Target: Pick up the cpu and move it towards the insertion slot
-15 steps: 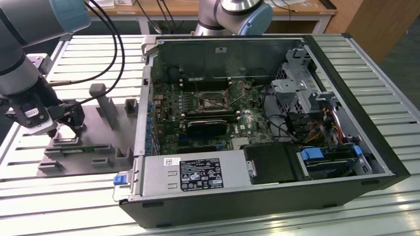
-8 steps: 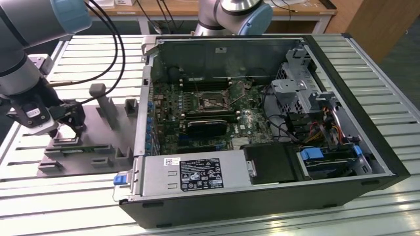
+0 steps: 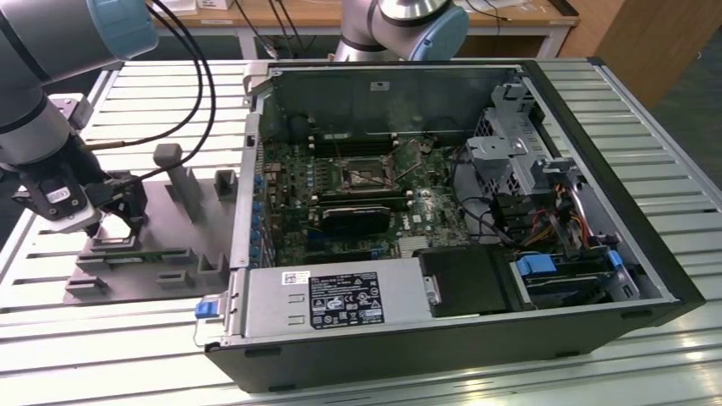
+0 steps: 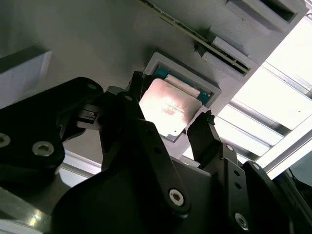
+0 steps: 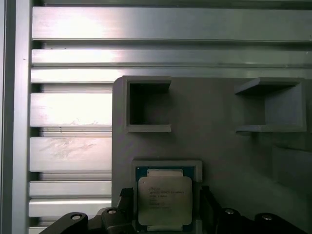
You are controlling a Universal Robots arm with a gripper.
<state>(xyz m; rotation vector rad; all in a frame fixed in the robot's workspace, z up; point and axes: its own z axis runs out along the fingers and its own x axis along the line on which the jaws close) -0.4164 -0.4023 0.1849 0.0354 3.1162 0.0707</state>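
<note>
The pale rim of the pocket goes around the cpu's corners. The gripper will next hold the cpu by its opposite side edges, where gaps leave room for the fingers.
The cpu (image 5: 165,200), a flat square chip with a silvery top, lies in a pale-rimmed pocket of the grey fixture plate (image 5: 219,156). My gripper (image 5: 165,207) is lowered over it and stands open. One black finger (image 5: 126,201) is on one side of the chip and the other (image 5: 205,204) on the opposite side, with small gaps showing. The second wrist view shows the cpu (image 4: 168,105) between the fingertips (image 4: 202,134) as well. In the exterior view my gripper (image 3: 113,222) hangs over the fixture plate (image 3: 169,254) at that view's left. The insertion slot (image 3: 363,173) sits on the motherboard inside the open computer case.
The open computer case (image 3: 451,338) stands at the exterior view's right, its side wall (image 3: 243,211) between the fixture plate and the motherboard. Grey upright blocks (image 3: 181,182) rise from the plate. Black cables (image 3: 203,76) hang by my arm. The base of my own arm (image 3: 395,25) stands behind the case.
</note>
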